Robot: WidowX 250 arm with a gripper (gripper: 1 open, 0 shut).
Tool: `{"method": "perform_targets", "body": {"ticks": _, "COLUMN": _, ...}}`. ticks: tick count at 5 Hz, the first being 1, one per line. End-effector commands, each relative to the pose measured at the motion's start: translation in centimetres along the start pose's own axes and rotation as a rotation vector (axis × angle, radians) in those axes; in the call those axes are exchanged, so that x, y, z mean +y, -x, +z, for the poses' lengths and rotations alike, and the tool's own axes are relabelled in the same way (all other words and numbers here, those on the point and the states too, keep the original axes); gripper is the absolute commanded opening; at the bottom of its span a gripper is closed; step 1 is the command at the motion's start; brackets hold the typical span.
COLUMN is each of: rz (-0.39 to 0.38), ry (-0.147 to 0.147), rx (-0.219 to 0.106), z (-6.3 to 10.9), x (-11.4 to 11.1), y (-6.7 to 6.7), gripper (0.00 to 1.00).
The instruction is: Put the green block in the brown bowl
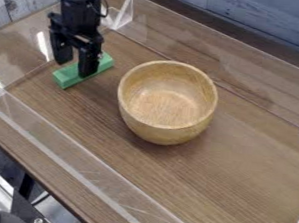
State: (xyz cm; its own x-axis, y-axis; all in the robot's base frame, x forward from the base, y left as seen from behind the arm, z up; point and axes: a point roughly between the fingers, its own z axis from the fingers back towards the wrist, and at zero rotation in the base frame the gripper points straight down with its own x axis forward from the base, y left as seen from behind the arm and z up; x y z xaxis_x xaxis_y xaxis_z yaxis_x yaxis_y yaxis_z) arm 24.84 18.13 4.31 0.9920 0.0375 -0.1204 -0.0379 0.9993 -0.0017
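Observation:
My gripper will next put the green block in the brown bowl (169,101), so it will grab the block by its middle (80,73).
The green block (70,76) lies flat on the wooden table at the left, a small bright green bar angled toward the upper right. My black gripper (75,57) points straight down right over it, open, with one finger on each side of the bar's middle and the tips close to the table. Its body hides part of the block. To the right stands the brown bowl (169,101), round, light wood, thick-rimmed and with nothing inside, about a hand's width from the block.
A low clear plastic wall (52,164) runs along the table's front and left edges. Another clear panel (123,10) stands behind the gripper. Bare wood table (238,183) extends in front of and to the right of the bowl.

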Motion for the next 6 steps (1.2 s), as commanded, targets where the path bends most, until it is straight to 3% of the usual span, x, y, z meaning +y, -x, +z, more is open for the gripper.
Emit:
{"method": "perform_targets", "body": {"ticks": 1, "rz": 0.015, "ry": -0.033, "rx": -0.050, "z": 0.87, "x": 1.50, "y": -0.79, "gripper": 1.00}}
{"method": "perform_targets", "body": {"ticks": 3, "rz": 0.019, "ry": -0.018, "rx": -0.060, "z": 0.02, "x": 2.09, "y": -1.21, "gripper": 1.00}}
{"method": "perform_targets", "body": {"ticks": 6, "rz": 0.026, "ry": 0.014, "rx": -0.084, "z": 0.08, "x": 2.09, "y": -1.37, "gripper": 1.00}}
